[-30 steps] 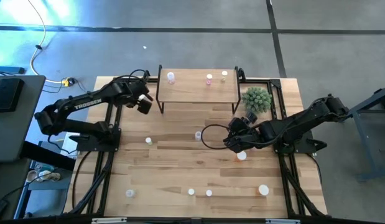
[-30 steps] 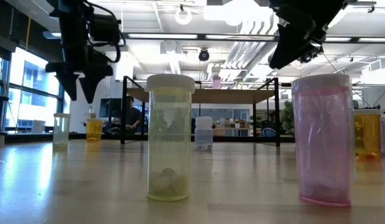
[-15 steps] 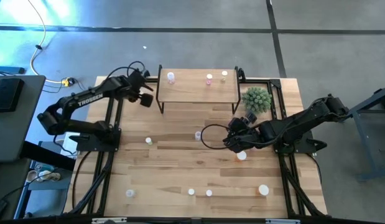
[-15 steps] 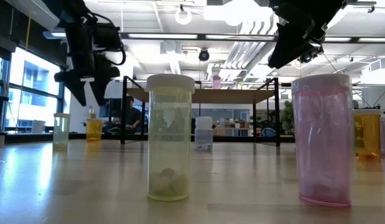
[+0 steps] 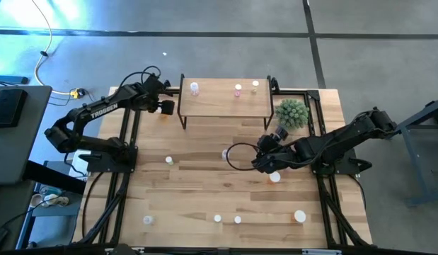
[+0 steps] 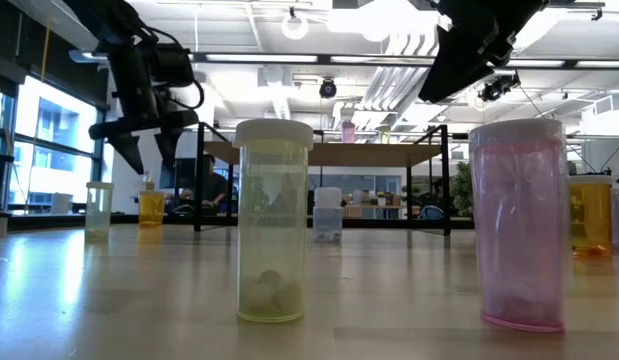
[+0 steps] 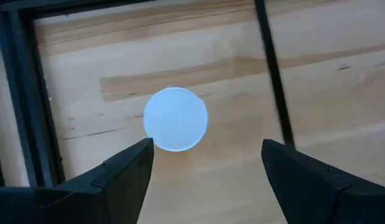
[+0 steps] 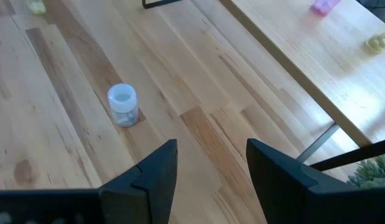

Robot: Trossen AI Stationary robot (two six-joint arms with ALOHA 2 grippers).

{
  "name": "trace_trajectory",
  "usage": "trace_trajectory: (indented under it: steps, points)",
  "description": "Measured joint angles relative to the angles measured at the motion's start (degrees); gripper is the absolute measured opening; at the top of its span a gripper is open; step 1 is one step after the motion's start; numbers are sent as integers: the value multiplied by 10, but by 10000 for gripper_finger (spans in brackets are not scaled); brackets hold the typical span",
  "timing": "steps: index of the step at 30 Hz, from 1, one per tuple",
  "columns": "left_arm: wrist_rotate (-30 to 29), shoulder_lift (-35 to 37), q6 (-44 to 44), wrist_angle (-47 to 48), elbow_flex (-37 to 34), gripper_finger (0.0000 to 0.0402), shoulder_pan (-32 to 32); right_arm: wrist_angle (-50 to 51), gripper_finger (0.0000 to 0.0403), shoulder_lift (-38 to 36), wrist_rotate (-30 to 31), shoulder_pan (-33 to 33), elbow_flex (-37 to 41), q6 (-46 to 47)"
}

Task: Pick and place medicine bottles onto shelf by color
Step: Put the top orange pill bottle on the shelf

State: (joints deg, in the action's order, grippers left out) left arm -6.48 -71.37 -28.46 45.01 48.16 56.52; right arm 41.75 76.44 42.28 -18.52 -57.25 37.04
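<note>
The white cap is beyond and below my left gripper's fingers in the left wrist view, so they would miss it if they closed now. My left gripper should go lower first, then close on it.
The shelf stands at the table's far middle and carries three bottles. My left gripper is open just off the shelf's left end, pointing down, above a bottle whose white cap shows between its fingers; in the low view an orange bottle stands below it. My right gripper is open and empty above the table's middle right; a clear bottle stands ahead of it, also in the high view. Several more bottles stand upright on the tabletop.
A green spiky plant stands right of the shelf. Loose bottles stand at mid-left, under the right arm and along the near edge. A yellow-green bottle and a pink one stand closest in the low view.
My left gripper has moved toward the table's far edge, along the shelf's left end, and has turned somewhat, staying above the table. My right gripper has edged slightly toward the table's left. No bottle has moved.
</note>
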Motion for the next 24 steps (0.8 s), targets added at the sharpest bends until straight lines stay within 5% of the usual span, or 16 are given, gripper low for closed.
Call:
trace_trajectory:
  steps: [24]
  points:
    - [-58, -90, -24, -26, 0, 287, -8, 0, 183, 0, 0, 0, 0, 0]
